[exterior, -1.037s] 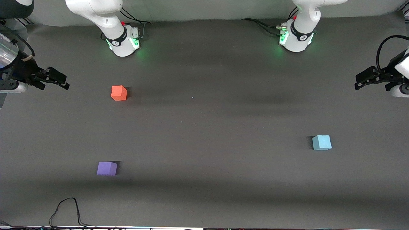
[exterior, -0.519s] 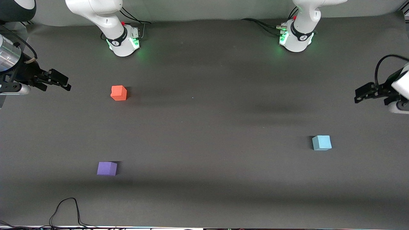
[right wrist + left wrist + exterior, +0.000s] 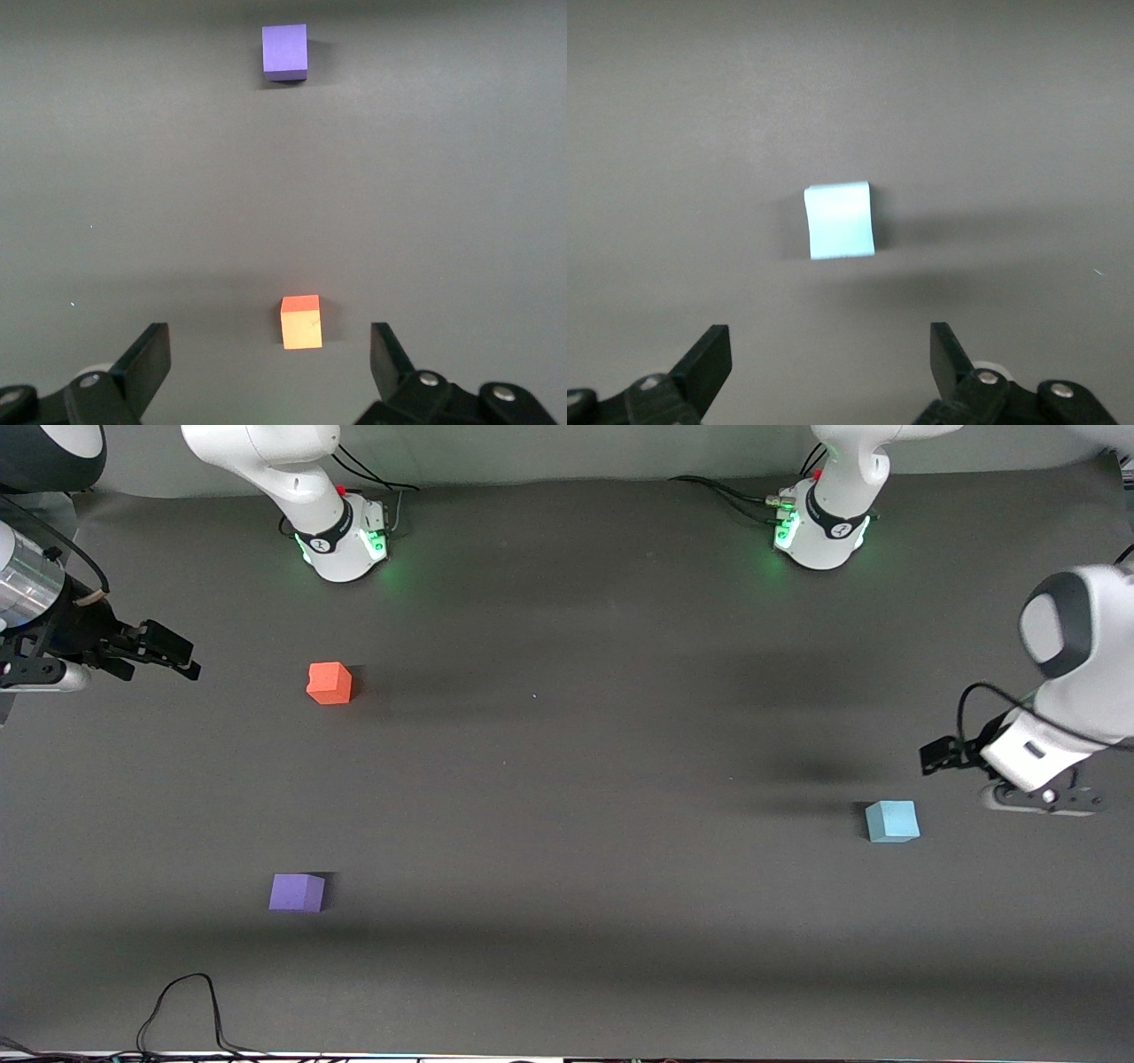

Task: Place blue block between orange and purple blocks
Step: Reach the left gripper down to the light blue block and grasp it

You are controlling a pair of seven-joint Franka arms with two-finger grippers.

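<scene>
I will next grab the blue block [image 3: 892, 820] by its opposite sides with my left gripper, to put it between the orange and purple blocks.
The blue block [image 3: 892, 820] sits on the dark table toward the left arm's end; it also shows in the left wrist view [image 3: 839, 220]. My left gripper [image 3: 941, 756] is open and empty, up in the air beside the blue block, apart from it. The orange block [image 3: 330, 683] lies toward the right arm's end, and the purple block [image 3: 297, 892] lies nearer to the front camera than it. Both show in the right wrist view, orange [image 3: 301, 322] and purple [image 3: 284, 51]. My right gripper [image 3: 168, 654] is open and empty at the table's end beside the orange block.
A black cable [image 3: 186, 1005] loops on the table at the edge nearest the front camera, near the purple block. The two arm bases [image 3: 341, 536] [image 3: 819, 531] stand along the table's edge farthest from the camera.
My left arm has swung in from the table's end and come down beside the blue block. My right gripper has shifted slightly. The three blocks have not moved.
</scene>
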